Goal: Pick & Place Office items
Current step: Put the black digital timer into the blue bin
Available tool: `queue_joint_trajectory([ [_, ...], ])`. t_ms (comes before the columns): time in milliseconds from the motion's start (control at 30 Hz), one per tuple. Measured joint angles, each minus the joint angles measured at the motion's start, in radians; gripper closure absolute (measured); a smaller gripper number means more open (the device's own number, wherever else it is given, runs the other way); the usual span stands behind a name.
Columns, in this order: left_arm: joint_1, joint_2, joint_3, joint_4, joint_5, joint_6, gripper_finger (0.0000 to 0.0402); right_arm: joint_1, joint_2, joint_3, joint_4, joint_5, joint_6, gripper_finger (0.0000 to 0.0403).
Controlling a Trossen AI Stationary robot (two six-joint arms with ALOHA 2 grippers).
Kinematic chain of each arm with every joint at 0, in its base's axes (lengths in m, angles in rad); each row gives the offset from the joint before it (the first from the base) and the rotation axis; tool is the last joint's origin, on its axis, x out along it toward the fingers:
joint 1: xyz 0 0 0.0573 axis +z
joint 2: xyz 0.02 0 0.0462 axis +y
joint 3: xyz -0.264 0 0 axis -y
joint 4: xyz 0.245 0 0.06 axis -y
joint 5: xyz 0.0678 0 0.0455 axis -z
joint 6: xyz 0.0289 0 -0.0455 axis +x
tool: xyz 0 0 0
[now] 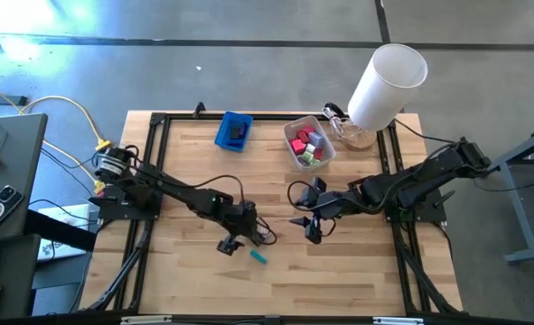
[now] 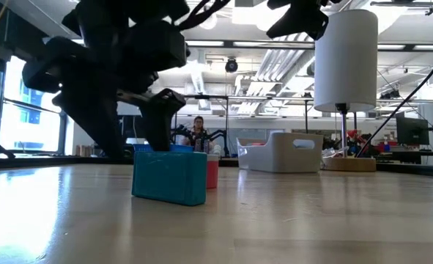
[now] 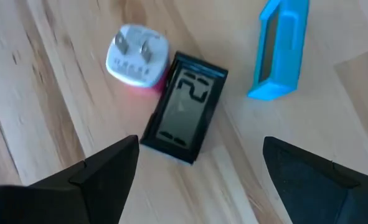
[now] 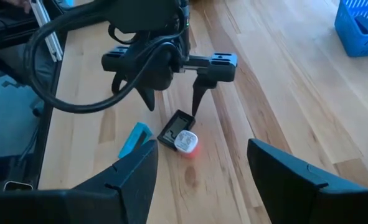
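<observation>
The black clock needs to be sorted into the blue tray (image 1: 234,131), so my left gripper will grab the clock by its long side edges next.
My left gripper (image 3: 199,146) is open and hovers just above a cluster of office items near the table's middle. Its fingers stand on either side of a small black piece with a grey display (image 3: 184,106), which lies flat. Next to that piece lies a white two-pronged plug block (image 3: 137,56) on something pink. A teal piece (image 3: 280,50) lies apart; it also shows in the high view (image 1: 258,256). My right gripper (image 4: 202,149) is open, to the right of the cluster (image 1: 307,226), and faces my left gripper (image 4: 171,102).
The translucent white bin (image 1: 295,161), holding red, pink, purple and green pieces, sits at the far side. The blue tray (image 1: 234,131) is to its left. A tall white cylinder (image 1: 388,86) stands at the far right corner. Bare wood lies toward the near edge.
</observation>
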State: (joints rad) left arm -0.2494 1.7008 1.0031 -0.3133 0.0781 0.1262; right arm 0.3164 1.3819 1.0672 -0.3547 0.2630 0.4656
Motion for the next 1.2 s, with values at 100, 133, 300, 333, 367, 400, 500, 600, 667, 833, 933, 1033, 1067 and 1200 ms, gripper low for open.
queue_joint_trajectory([
  [100,0.008,0.000,0.000,-0.005,-0.002,0.035,0.0065,0.000,0.000,0.000,0.002,0.000,0.000,0.0168],
  [133,0.011,0.000,0.000,-0.008,-0.003,0.040,0.0065,0.000,0.000,0.000,0.006,0.000,0.000,0.0168],
  [300,0.027,0.015,-0.001,-0.006,-0.003,0.083,0.0065,0.000,0.000,0.000,0.009,-0.001,0.001,0.0168],
  [333,0.029,0.021,-0.001,0.009,-0.003,0.090,0.0065,0.000,0.000,0.000,0.009,0.000,0.002,0.0168],
  [367,0.031,0.027,0.001,0.020,-0.002,0.096,0.0065,0.000,0.000,0.000,0.009,-0.001,0.005,0.0168],
  [400,0.032,0.032,0.000,0.018,-0.002,0.105,0.0065,0.000,0.000,0.000,0.010,-0.002,0.005,0.0168],
  [500,0.032,0.055,0.000,0.041,0.006,0.109,0.0065,0.003,0.000,0.000,0.017,-0.004,0.005,0.0168],
  [600,0.032,0.066,0.000,0.062,0.036,0.110,0.0065,0.006,0.000,0.000,0.024,-0.004,0.006,0.0168],
  [667,0.032,0.075,0.000,0.072,0.050,0.110,0.0065,0.010,0.000,-0.001,0.024,-0.005,0.006,0.0168],
  [833,0.053,0.097,0.000,0.092,0.102,0.122,0.0071,0.014,0.000,-0.001,0.032,-0.005,0.008,0.0168],
  [933,0.070,0.108,0.001,0.095,0.133,0.124,0.0077,0.018,0.000,-0.001,0.033,-0.005,0.008,0.0168],
  [1033,0.081,0.123,0.004,0.101,0.143,0.143,0.0086,0.018,0.000,-0.001,0.033,-0.005,0.008,0.0168],
  [1067,0.085,0.128,0.004,0.103,0.149,0.147,0.0090,0.018,0.000,-0.001,0.032,-0.005,0.008,0.0168],
  [1200,0.100,0.139,0.004,0.115,0.193,0.150,0.0107,0.018,0.000,-0.001,0.032,-0.005,0.008,0.0168],
])
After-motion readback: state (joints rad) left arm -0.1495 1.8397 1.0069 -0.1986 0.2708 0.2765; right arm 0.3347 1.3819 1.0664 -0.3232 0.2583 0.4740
